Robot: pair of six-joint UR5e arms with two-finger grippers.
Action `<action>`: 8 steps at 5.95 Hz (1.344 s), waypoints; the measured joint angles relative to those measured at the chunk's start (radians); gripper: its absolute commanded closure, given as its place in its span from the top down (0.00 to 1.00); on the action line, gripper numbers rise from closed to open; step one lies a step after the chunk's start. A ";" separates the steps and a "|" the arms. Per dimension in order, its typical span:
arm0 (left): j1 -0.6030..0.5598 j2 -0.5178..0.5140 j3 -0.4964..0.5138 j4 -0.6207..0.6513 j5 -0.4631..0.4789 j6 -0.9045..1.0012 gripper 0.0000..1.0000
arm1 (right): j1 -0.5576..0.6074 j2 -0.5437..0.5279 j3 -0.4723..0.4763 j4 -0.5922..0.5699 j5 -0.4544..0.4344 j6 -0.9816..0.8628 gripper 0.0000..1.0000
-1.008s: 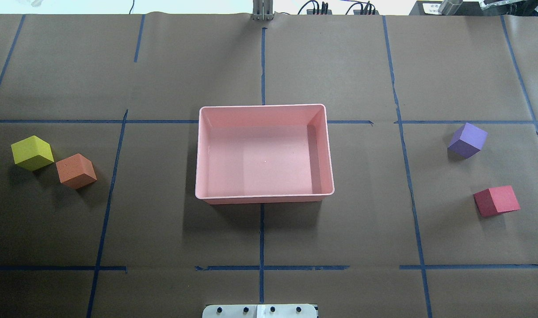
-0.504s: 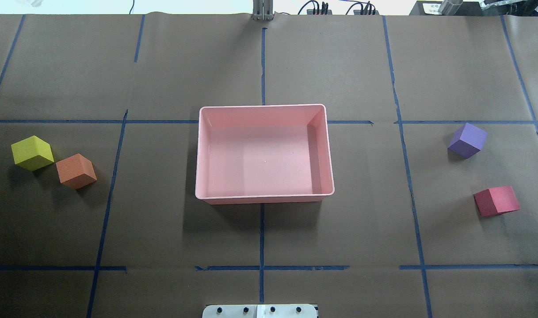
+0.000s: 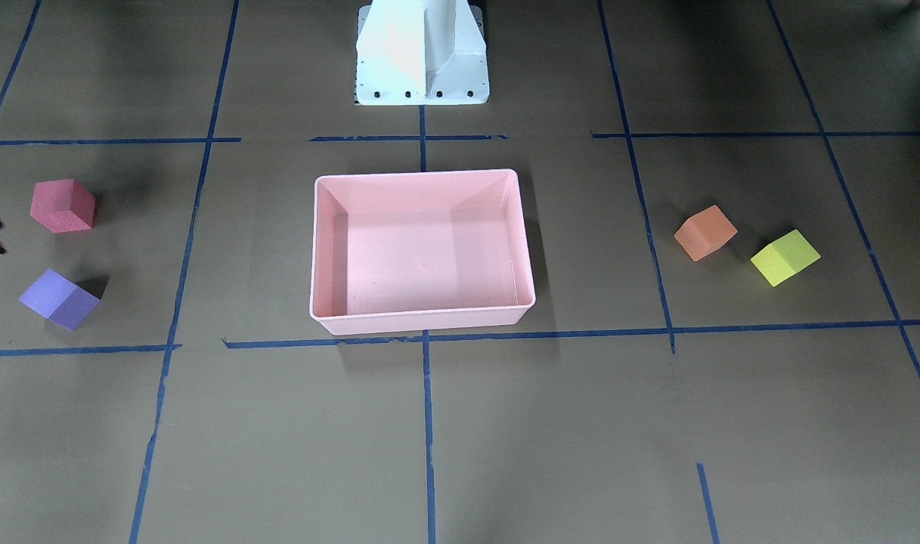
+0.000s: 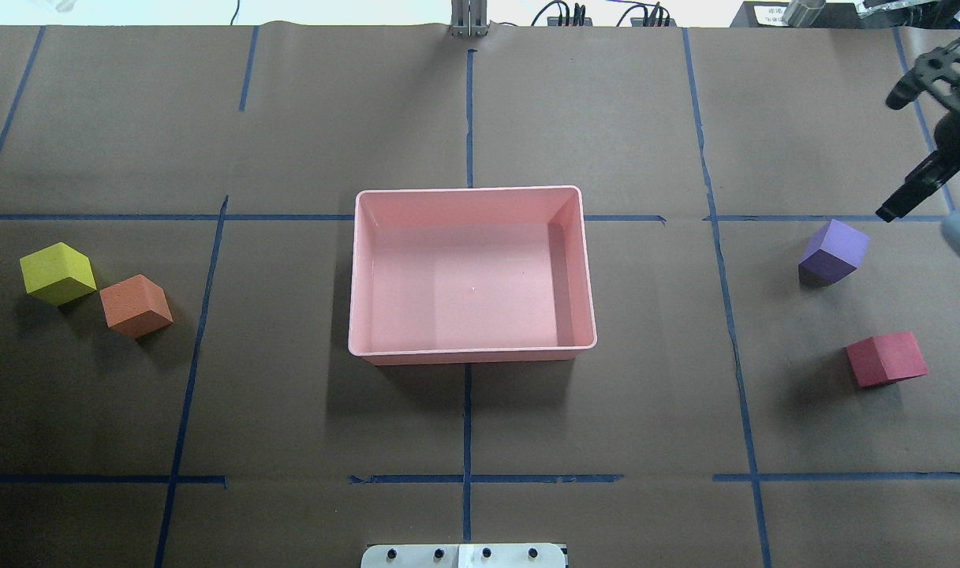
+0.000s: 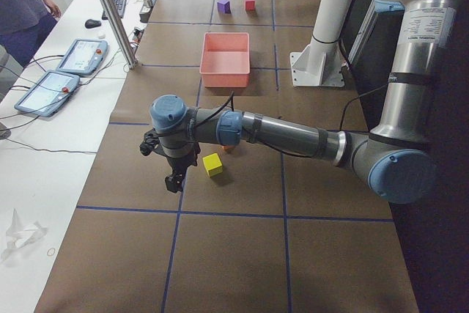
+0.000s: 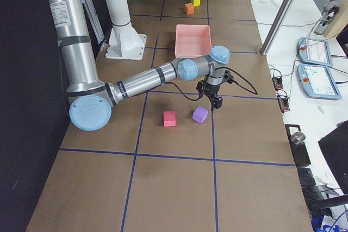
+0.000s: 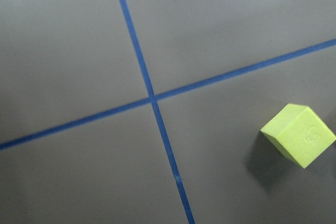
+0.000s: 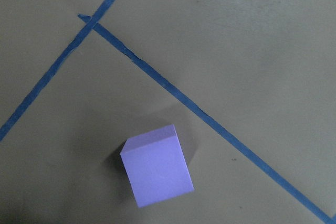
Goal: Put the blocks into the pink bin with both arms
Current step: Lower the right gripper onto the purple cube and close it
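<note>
My right gripper picks up the purple block by its flat sides next, to get the purple block into the pink bin [image 3: 422,251].
The pink bin [image 4: 472,190] sits mid-table with nothing in it. The yellow-green block [image 4: 56,272] and orange block [image 4: 136,305] lie at the left. The purple block [image 4: 833,251] and red block [image 4: 886,359] lie at the right. My right gripper [image 4: 894,154] is open and hovers just beyond the purple block, which shows below it in the right wrist view [image 8: 157,172]. My left gripper [image 5: 172,174] shows only in the exterior left view, beside the yellow-green block [image 5: 212,164]; I cannot tell whether it is open or shut. The left wrist view shows that block [image 7: 298,135] at its right.
The white pedestal base [image 3: 422,53] stands at the robot's edge of the table, behind the bin. Blue tape lines grid the brown table cover. Operator tablets [image 5: 80,56] and a metal post [image 5: 110,12] stand along the far side.
My right gripper has come into the overhead view at the right edge, above the purple block. The blocks and bin have not moved.
</note>
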 measured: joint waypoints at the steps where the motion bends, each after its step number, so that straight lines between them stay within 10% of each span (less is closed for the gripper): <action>1: 0.001 0.001 0.000 -0.005 -0.002 0.001 1.00 | -0.051 0.018 -0.054 0.042 -0.031 -0.003 1.00; 8: 0.000 0.008 -0.014 -0.006 -0.005 0.001 1.00 | -0.088 0.015 -0.191 0.232 0.002 0.009 1.00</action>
